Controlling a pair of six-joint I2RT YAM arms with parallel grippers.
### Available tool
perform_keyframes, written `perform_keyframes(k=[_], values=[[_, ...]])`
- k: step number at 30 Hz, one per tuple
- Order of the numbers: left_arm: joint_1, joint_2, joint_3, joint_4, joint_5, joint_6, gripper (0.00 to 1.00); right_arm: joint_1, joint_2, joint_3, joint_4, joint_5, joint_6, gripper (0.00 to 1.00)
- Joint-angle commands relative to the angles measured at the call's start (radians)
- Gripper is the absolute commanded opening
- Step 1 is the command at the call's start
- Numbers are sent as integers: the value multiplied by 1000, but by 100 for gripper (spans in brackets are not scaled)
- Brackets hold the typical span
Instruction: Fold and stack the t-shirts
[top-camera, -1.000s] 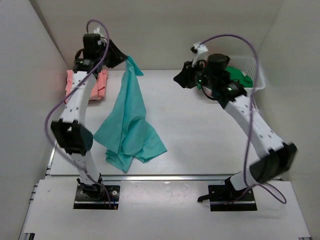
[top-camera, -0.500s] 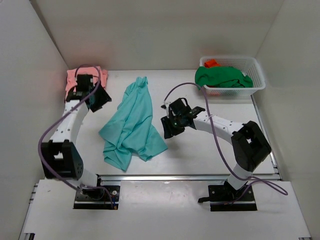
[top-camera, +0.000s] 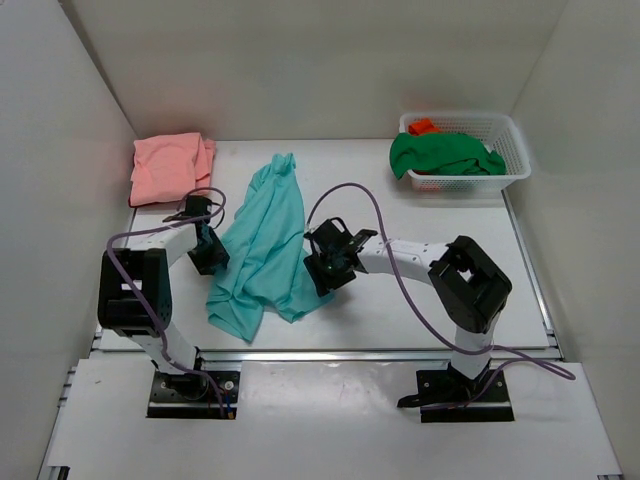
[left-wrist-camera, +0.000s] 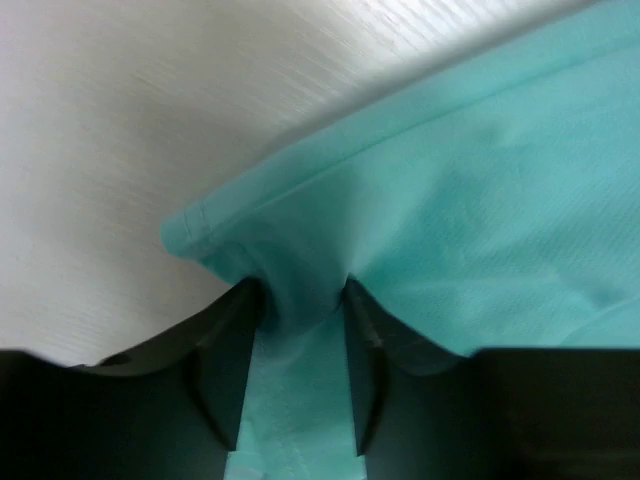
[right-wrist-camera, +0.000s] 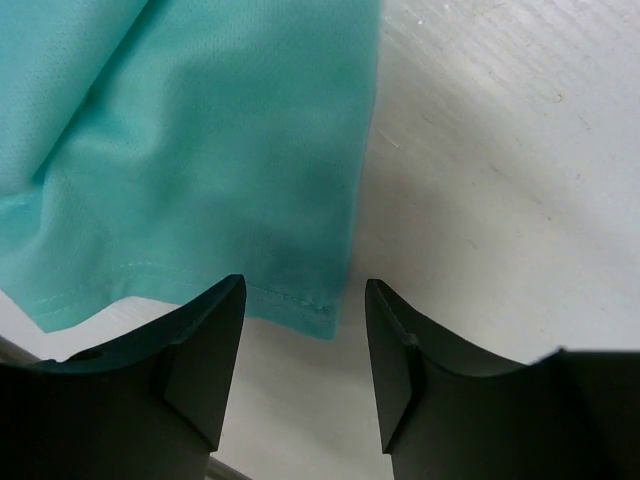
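The teal t-shirt (top-camera: 265, 235) needs to be stretched open and laid flat for folding, so my right gripper should grab it by its hem corner (top-camera: 328, 298) next.
A teal t-shirt (top-camera: 265, 235) lies crumpled lengthwise in the middle of the table. My left gripper (top-camera: 208, 254) is low at its left edge. In the left wrist view its jaws (left-wrist-camera: 297, 292) stand apart astride a puckered fold of the teal hem (left-wrist-camera: 300, 270), with cloth filling the gap. My right gripper (top-camera: 322, 272) is at the shirt's lower right corner. It is open (right-wrist-camera: 305, 292), and the hem corner (right-wrist-camera: 300, 300) lies just ahead of the fingertips. A salmon pink t-shirt (top-camera: 170, 165) lies folded at the back left. A dark green t-shirt (top-camera: 445, 155) hangs out of the basket.
A white mesh basket (top-camera: 512, 132) stands at the back right, with something orange (top-camera: 423, 126) in it beside the green shirt. White walls close in the table on the left, the back and the right. A metal rail (top-camera: 330, 352) runs along the near edge.
The left gripper let go of the hanging teal shirt, which now lies on the table. Both arms came down to its edges, and the right gripper opened.
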Motion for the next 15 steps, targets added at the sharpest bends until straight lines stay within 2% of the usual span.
perform_keyframes(k=[1, 3, 4, 5, 6, 7, 10, 12, 15], values=[[-34, 18, 11, 7, -39, 16, 45, 38, 60, 4, -47, 64, 8, 49], [-43, 24, -3, 12, -38, 19, 20, 37, 88, 4, -67, 50, 9, 48], [-37, 11, -15, 20, -27, 27, 15, 34, 104, 4, -73, 28, -4, 46], [-41, 9, -22, 26, -23, 30, 0, 29, 121, 11, -81, 17, -15, 21], [-38, -5, -23, 20, -24, 33, 0, 28, 129, 11, -87, 4, -21, 6], [-34, -16, -26, 14, -29, 27, 0, 12, 134, 1, -83, 6, -30, 0], [-21, -51, 43, -29, -50, 7, 0, -58, 62, -28, -116, 64, -31, 0], [-32, -48, 144, -72, -104, 5, 0, -129, -50, -73, -136, 122, -6, 0], [-37, 10, 411, -127, -153, 19, 0, -290, -295, -143, -167, 167, 20, 0]])
